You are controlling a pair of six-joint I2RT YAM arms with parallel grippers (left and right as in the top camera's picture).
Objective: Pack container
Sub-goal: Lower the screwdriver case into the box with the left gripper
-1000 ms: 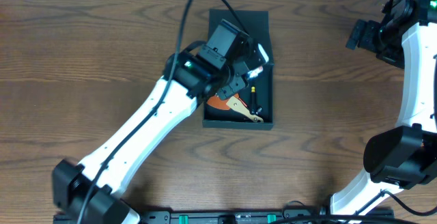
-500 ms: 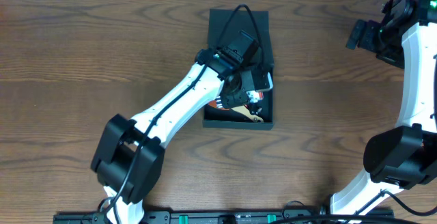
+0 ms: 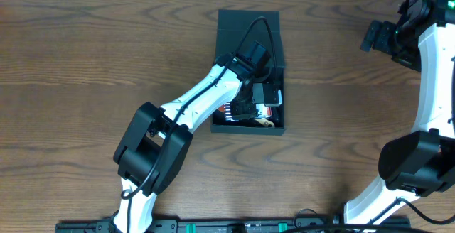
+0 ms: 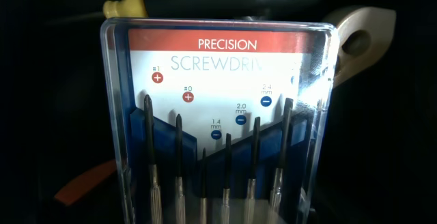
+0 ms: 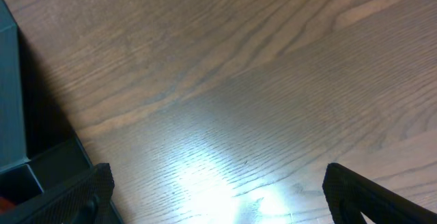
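My left gripper is ready to open. The screwdriver-set case is low inside the box beside the beige handle, so it would settle there if I let go.
The container (image 3: 248, 21) is a dark box with its flap lid open, at the table's middle back. My left gripper (image 3: 257, 99) reaches down inside it, shut on the clear and blue precision screwdriver-set case (image 3: 271, 94). In the left wrist view the case (image 4: 218, 115) fills the frame and hides the fingers. An orange tool (image 4: 85, 183), a yellow tip (image 4: 124, 7) and a beige handle (image 4: 362, 29) lie in the box behind it. My right gripper (image 3: 373, 35) is open and empty (image 5: 218, 207) above bare table at the far right.
The container's edge shows at the left of the right wrist view (image 5: 10, 101). A beige-handled tool (image 3: 263, 121) lies by the box's front wall. Brown wooden table (image 3: 85, 62) surrounds the box.
My left gripper has swung from above the box's middle down into it, carrying the screwdriver-set case toward the front middle. The right arm has not moved.
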